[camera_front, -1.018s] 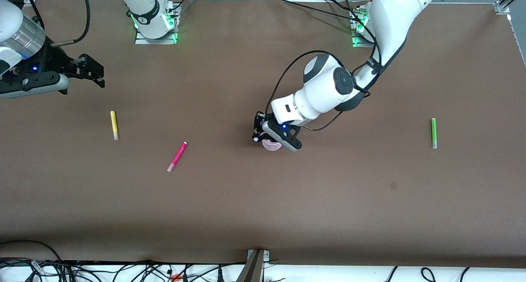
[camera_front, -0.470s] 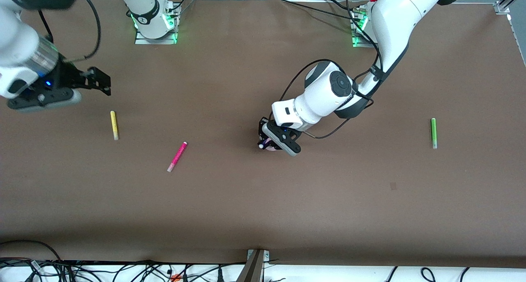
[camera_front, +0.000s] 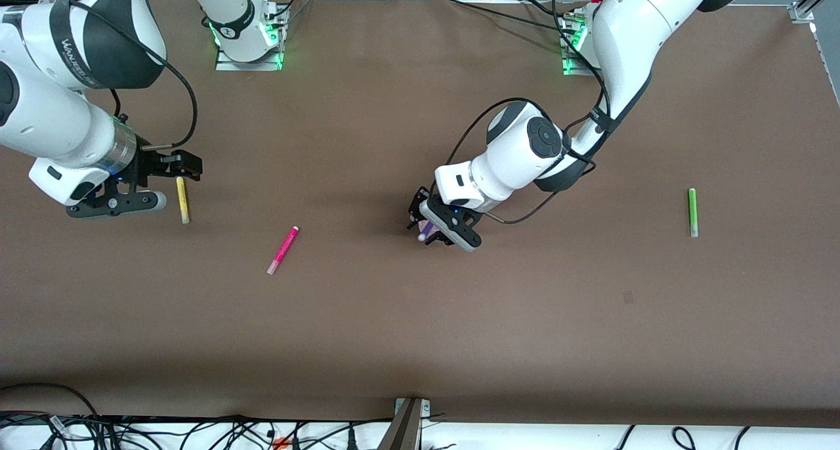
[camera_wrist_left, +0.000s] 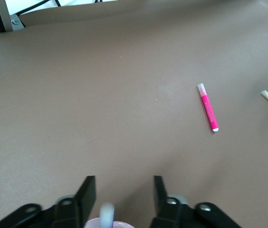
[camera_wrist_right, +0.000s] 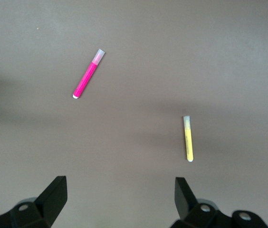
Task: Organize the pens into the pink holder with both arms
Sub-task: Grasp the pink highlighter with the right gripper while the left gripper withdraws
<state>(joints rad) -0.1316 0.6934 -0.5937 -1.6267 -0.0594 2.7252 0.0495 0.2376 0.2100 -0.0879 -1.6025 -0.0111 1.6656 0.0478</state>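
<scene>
The magenta pen's pale clear end [camera_front: 272,268] needs to stay free to go into the pink holder, so my right gripper should next pick up the magenta pen by its white-tipped end [camera_front: 293,233].
My left gripper [camera_front: 421,222] is open over the pink holder, which it hides in the front view. In the left wrist view the holder's rim [camera_wrist_left: 124,225] shows between the open fingers of the left gripper [camera_wrist_left: 124,183]. The dark purple pen [camera_front: 425,229] stands in the holder, its pale cap [camera_wrist_left: 107,214] free of both fingers. My right gripper [camera_front: 187,166] is open and empty high above the yellow pen [camera_front: 182,201]. The right wrist view shows the right gripper [camera_wrist_right: 119,183], the yellow pen [camera_wrist_right: 188,140] and the magenta pen [camera_wrist_right: 87,76]. The magenta pen [camera_front: 283,249] and the green pen [camera_front: 692,212] lie on the table.
The brown table [camera_front: 420,332] ends in a front edge with cables and a metal bracket [camera_front: 408,414]. Both arm bases [camera_front: 249,40] stand along the edge farthest from the front camera.
My right arm has swung in and come down partway towards the yellow pen. My left gripper has shifted slightly over the holder, which now shows less.
</scene>
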